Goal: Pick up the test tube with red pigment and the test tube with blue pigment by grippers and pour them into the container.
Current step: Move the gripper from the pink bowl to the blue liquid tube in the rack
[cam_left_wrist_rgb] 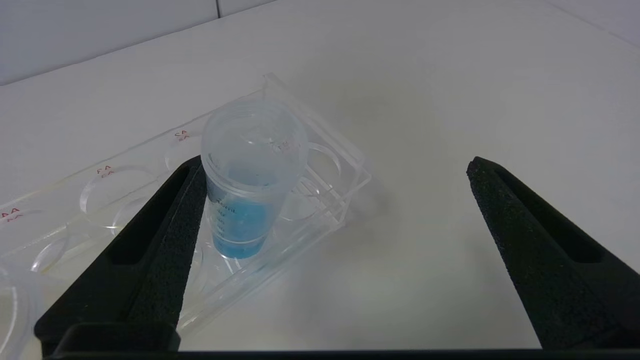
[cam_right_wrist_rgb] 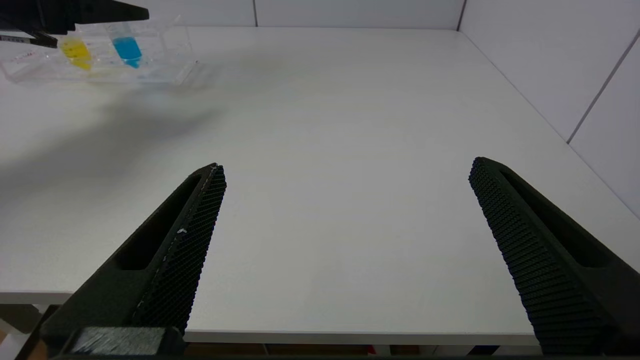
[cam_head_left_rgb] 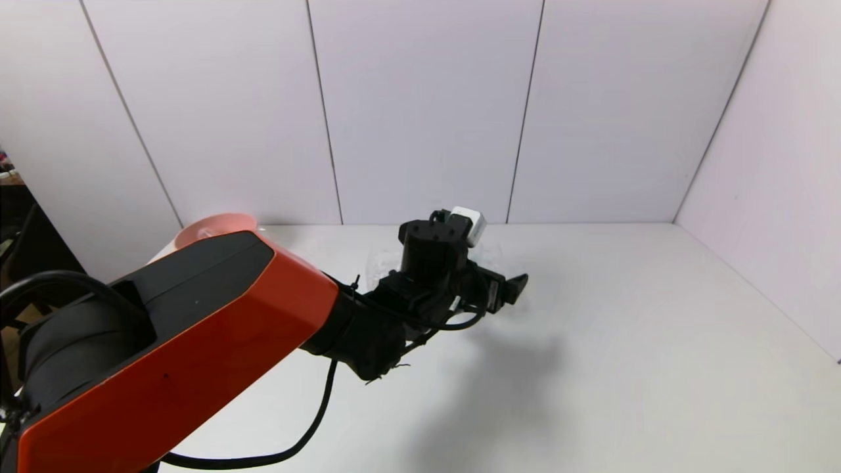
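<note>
The blue tube's lower body is enclosed by the clear rack, so my left gripper will next grab the blue tube by its upper part just under the tube's rim (cam_left_wrist_rgb: 250, 176).
The test tube with blue pigment (cam_left_wrist_rgb: 245, 210) stands in a clear rack (cam_left_wrist_rgb: 320, 200). My left gripper (cam_left_wrist_rgb: 337, 165) is open wide over the rack's end. The tube is just inside one finger (cam_left_wrist_rgb: 165, 235), and the other finger is far from it. In the head view the left arm hides the rack, and one finger (cam_head_left_rgb: 516, 287) shows. The right wrist view shows the blue tube (cam_right_wrist_rgb: 127, 50) far off. My right gripper (cam_right_wrist_rgb: 347, 167) is open and empty over the table's front edge. The red tube and the container are out of view.
A yellow-liquid tube (cam_right_wrist_rgb: 76, 52) stands in the rack (cam_right_wrist_rgb: 170, 70) beside the blue one. A pink bowl (cam_head_left_rgb: 217, 226) sits at the table's back left, behind the left arm. White walls enclose the table (cam_head_left_rgb: 657, 341) at the back and right.
</note>
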